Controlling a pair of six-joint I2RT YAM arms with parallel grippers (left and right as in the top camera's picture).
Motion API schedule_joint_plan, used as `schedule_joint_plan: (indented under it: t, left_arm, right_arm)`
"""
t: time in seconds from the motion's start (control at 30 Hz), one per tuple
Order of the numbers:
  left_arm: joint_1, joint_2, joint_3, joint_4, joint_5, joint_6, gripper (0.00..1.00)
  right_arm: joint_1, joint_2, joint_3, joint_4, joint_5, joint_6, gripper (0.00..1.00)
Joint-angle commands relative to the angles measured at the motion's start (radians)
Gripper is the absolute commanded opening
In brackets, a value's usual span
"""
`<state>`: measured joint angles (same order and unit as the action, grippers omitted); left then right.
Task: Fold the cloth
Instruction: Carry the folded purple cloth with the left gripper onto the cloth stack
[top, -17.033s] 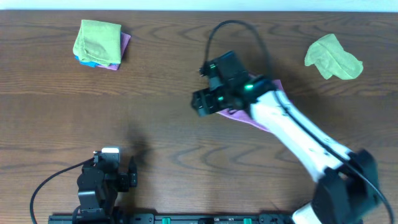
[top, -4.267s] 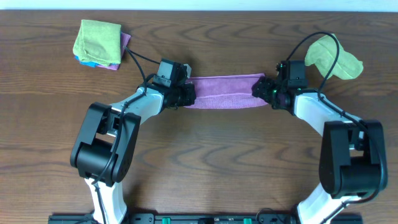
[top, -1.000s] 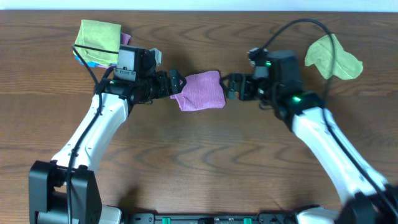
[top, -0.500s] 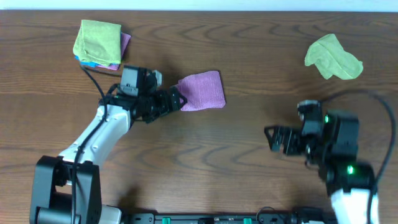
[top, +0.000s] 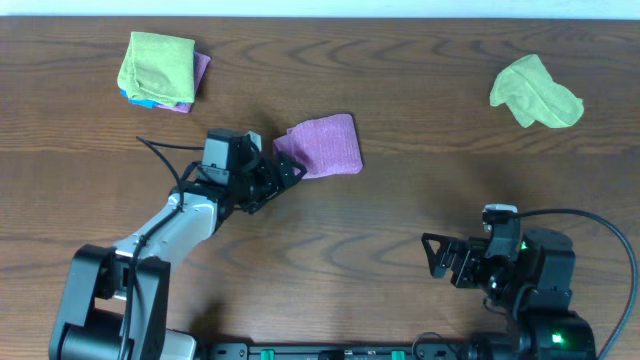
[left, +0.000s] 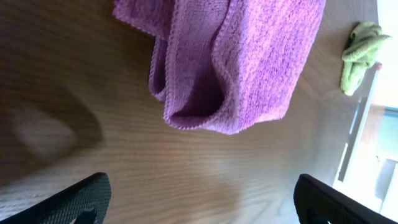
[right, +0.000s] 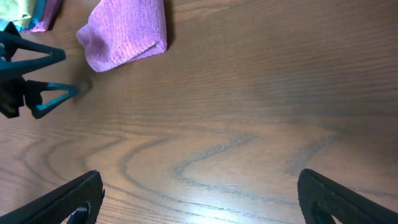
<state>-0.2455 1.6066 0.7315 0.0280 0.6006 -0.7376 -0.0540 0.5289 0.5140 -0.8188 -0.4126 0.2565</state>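
Next, my left gripper picks up the folded purple cloth by the edge nearest my left gripper, layers together, to lay it folded on the stack.
The purple cloth (top: 322, 146) lies folded into a small square on the wooden table, left of centre. It also shows in the left wrist view (left: 230, 59) and in the right wrist view (right: 126, 36). My left gripper (top: 283, 175) is open and empty, just left of and below the cloth, clear of it. My right gripper (top: 437, 258) is open and empty near the front right of the table, far from the cloth.
A stack of folded cloths with a green one on top (top: 158, 68) sits at the back left. A crumpled green cloth (top: 535, 92) lies at the back right, also seen in the left wrist view (left: 359, 53).
Both grippers let go of the folded purple cloth. The right arm pulled back to the front right. The left gripper moved slightly toward the front, staying close to the cloth's left side.
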Motion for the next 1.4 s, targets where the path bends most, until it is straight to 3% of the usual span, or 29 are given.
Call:
schedule_joint_plan:
  t: [0.0,0.33,0.43,0.5,0.57,0.63,0.7,0.9,1.03,1.37]
  left_arm:
    - [-0.027,0.025,-0.005,0.037,-0.080,-0.042,0.95]
    - [-0.040,0.192,-0.005,0.263,-0.085,-0.164,0.95]
    - [-0.046,0.255,-0.005,0.358,-0.088,-0.195,1.00]
    - [-0.056,0.301,-0.005,0.439,-0.088,-0.208,0.86]
    - [-0.069,0.359,-0.004,0.537,-0.089,-0.220,0.49]
    - [-0.075,0.406,-0.002,0.606,-0.091,-0.229,0.24]
    - [-0.076,0.433,-0.002,0.669,-0.088,-0.229,0.06]
    - [-0.039,0.396,0.051,0.875,-0.057,-0.233,0.06]
    - [0.035,0.307,0.194,0.754,-0.064,-0.218,0.06]
    - [0.207,0.254,0.640,0.164,-0.224,0.008,0.06]
  right_arm:
    - [-0.007,-0.005,-0.005,-0.005,-0.010,0.020,0.99]
    - [-0.007,-0.005,-0.005,-0.005,-0.010,0.020,0.99]
    - [-0.007,-0.005,-0.005,-0.005,-0.010,0.020,0.99]
    - [-0.007,-0.005,-0.005,-0.005,-0.010,0.020,0.99]
    - [-0.007,-0.005,-0.005,-0.005,-0.010,0.020,0.99]
    - [-0.007,-0.005,-0.005,-0.005,-0.010,0.020,0.99]
    - [-0.007,-0.005,-0.005,-0.005,-0.010,0.020,0.99]
    - [-0.007,-0.005,-0.005,-0.005,-0.010,0.020,0.99]
    - [-0.007,-0.005,-0.005,-0.005,-0.010,0.020,0.99]
    - [-0.007,-0.005,-0.005,-0.005,-0.010,0.020,0.99]
